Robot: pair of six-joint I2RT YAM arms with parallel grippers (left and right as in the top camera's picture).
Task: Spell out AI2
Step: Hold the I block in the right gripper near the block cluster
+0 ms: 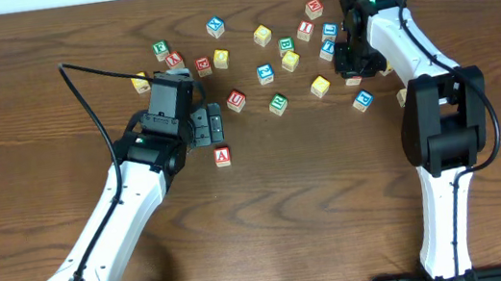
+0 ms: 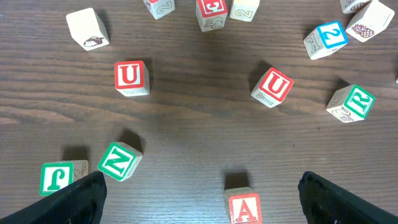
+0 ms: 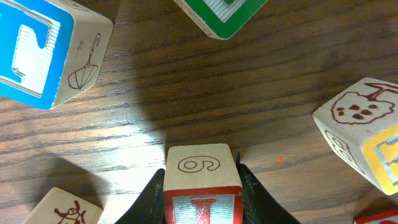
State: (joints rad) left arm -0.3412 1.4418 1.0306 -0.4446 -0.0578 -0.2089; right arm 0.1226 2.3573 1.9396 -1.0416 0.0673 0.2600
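Observation:
My right gripper's fingers close against both sides of the red I cube, clear of neighbouring blocks. The cube would come up if I lifted my right gripper now.
The red A cube (image 1: pixel 222 156) stands alone on the wood table, just beyond my left gripper (image 1: pixel 215 126). In the left wrist view the A cube (image 2: pixel 244 206) lies between the wide-open fingers of the left gripper (image 2: pixel 200 190), nearer the right one and touching neither. The blue 2 cube (image 2: pixel 333 36) sits at the far right there, and in the overhead view the 2 cube (image 1: pixel 265 73) is among the scattered blocks. My right gripper (image 3: pixel 201 175) is shut on the red I cube (image 3: pixel 203 210), with a finger on each side. From overhead the right gripper (image 1: pixel 348 54) partly hides that cube.
Several loose letter blocks lie across the back of the table (image 1: pixel 269 206). Two red U blocks (image 2: pixel 130 76) (image 2: pixel 273 85) and a green N block (image 2: pixel 118 160) lie ahead of the left gripper. A blue block (image 3: pixel 43 53) and a yellow-faced block (image 3: pixel 367 134) crowd the right gripper.

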